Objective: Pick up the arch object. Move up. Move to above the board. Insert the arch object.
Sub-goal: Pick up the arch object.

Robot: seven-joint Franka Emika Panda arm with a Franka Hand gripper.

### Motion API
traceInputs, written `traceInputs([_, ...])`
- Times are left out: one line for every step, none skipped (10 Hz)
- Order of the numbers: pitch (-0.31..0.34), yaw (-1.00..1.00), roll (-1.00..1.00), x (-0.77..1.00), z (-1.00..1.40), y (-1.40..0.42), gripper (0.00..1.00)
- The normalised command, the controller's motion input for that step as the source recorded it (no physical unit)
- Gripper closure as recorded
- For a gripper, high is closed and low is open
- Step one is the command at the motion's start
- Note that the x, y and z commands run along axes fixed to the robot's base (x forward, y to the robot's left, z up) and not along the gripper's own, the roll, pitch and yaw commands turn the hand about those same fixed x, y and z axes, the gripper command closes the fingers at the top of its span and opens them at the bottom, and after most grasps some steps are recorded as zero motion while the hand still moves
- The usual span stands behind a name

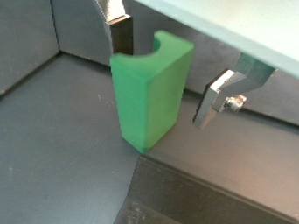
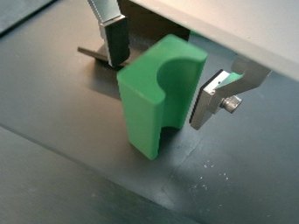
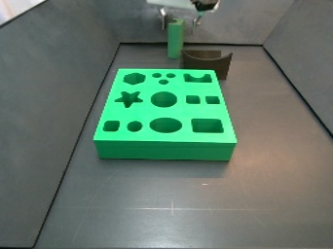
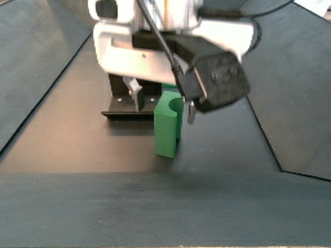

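Observation:
My gripper needs to insert the arch object into the board [image 3: 163, 112], so next it should grab the arch object by its notched upper end [image 3: 176, 27].
The arch object [image 1: 149, 92] is a small bright green block with a curved notch in its top end. It stands upright on the dark floor, also seen in a wrist view [image 2: 158, 101] and in both side views [image 3: 173, 39] [image 4: 168, 121]. My gripper [image 1: 163, 79] [image 2: 159, 87] is open and straddles the block's upper part. One finger [image 1: 117, 31] and the opposite finger [image 1: 216, 96] stand on either side with small gaps. The board [image 3: 163, 112] is a large green slab with several cut-out holes, lying nearer the front in a side view.
A dark brown block with a curved notch [image 3: 208, 63] sits just beside the arch object, behind the board. A dark bracket-like piece [image 4: 126, 107] [image 2: 100, 52] stands close behind the gripper. Grey walls [image 3: 286, 78] enclose the floor.

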Motion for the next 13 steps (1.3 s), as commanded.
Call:
traceInputs([-0.01, 0.0, -0.01, 0.0, 0.0, 0.01, 0.0])
traceInputs([0.0, 0.0, 0.0, 0.0, 0.0, 0.0, 0.0])
traceInputs([0.0, 0.0, 0.0, 0.0, 0.0, 0.0, 0.0])
traceInputs([0.0, 0.0, 0.0, 0.0, 0.0, 0.0, 1.0])
traceInputs([0.0, 0.0, 0.0, 0.0, 0.0, 0.0, 1.0])
traceInputs([0.0, 0.0, 0.0, 0.0, 0.0, 0.0, 1.0])
traceInputs([0.0, 0.0, 0.0, 0.0, 0.0, 0.0, 1.0])
traceInputs([0.0, 0.0, 0.0, 0.0, 0.0, 0.0, 1.0])
traceInputs([0.0, 0.0, 0.0, 0.0, 0.0, 0.0, 1.0])
traceInputs([0.0, 0.0, 0.0, 0.0, 0.0, 0.0, 1.0])
traceInputs([0.0, 0.0, 0.0, 0.0, 0.0, 0.0, 1.0])
traceInputs([0.0, 0.0, 0.0, 0.0, 0.0, 0.0, 1.0])
traceInputs([0.0, 0.0, 0.0, 0.0, 0.0, 0.0, 1.0])
